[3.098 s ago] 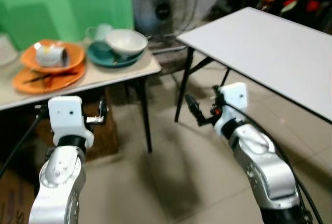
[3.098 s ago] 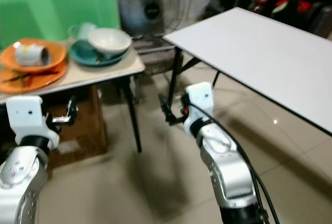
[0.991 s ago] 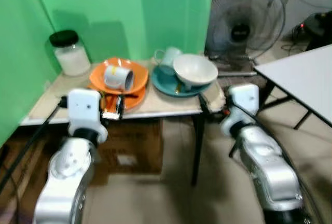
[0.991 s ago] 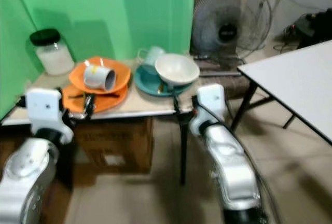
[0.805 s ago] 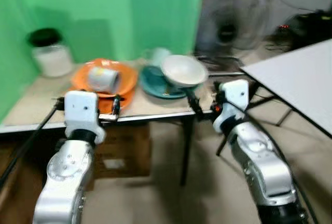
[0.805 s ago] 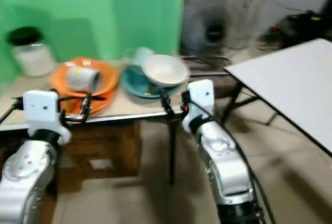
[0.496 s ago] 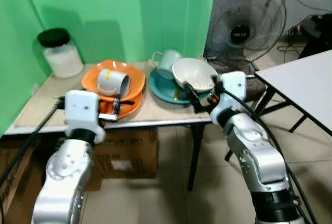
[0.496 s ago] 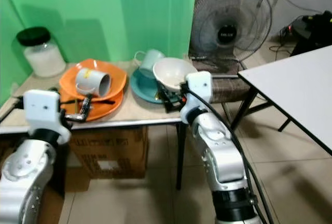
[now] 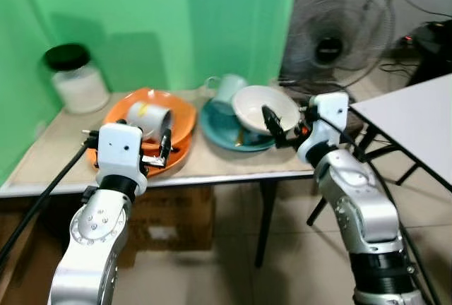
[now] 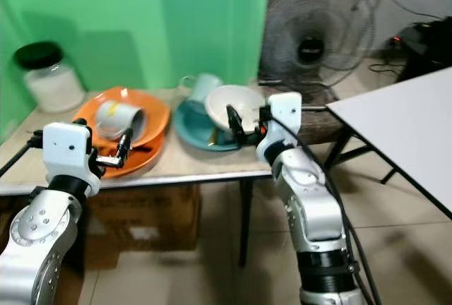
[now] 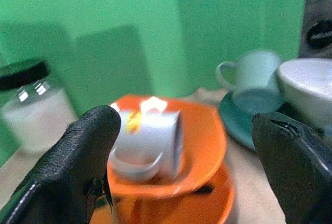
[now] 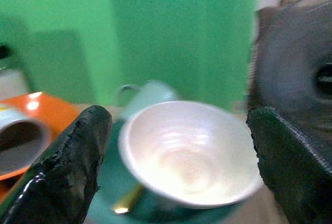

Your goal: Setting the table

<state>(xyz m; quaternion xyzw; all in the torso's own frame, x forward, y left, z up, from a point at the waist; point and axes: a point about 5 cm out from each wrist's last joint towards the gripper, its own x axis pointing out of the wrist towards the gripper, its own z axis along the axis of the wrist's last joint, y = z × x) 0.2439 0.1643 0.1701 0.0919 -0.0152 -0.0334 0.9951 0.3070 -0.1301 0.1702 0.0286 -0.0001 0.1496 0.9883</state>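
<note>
Next, the right gripper grips the white bowl by its rim (image 9: 286,107) (image 12: 249,151) to set the white table.
On a beige side table (image 9: 212,167) a white mug (image 9: 150,116) lies on its side on two stacked orange plates (image 9: 180,118). Beside them a white bowl (image 9: 265,107) and a pale teal mug (image 9: 227,87) sit on a teal plate (image 9: 219,132). My left gripper (image 9: 164,150) is open at the table's front edge, facing the white mug (image 11: 150,136). My right gripper (image 9: 270,123) is open just in front of the bowl (image 12: 192,151), apart from it. A gold-coloured utensil (image 12: 127,203) lies under the bowl's rim.
A glass jar with a black lid (image 9: 76,79) stands at the table's back left against the green wall. A floor fan (image 9: 339,30) is behind the table's right end. A white table (image 9: 417,107) is on the right. A cardboard box (image 9: 169,213) sits under the side table.
The view has swung from the white table to the side table and come closer. My right gripper has risen to the bowl's height; my left gripper is nearer the orange plates.
</note>
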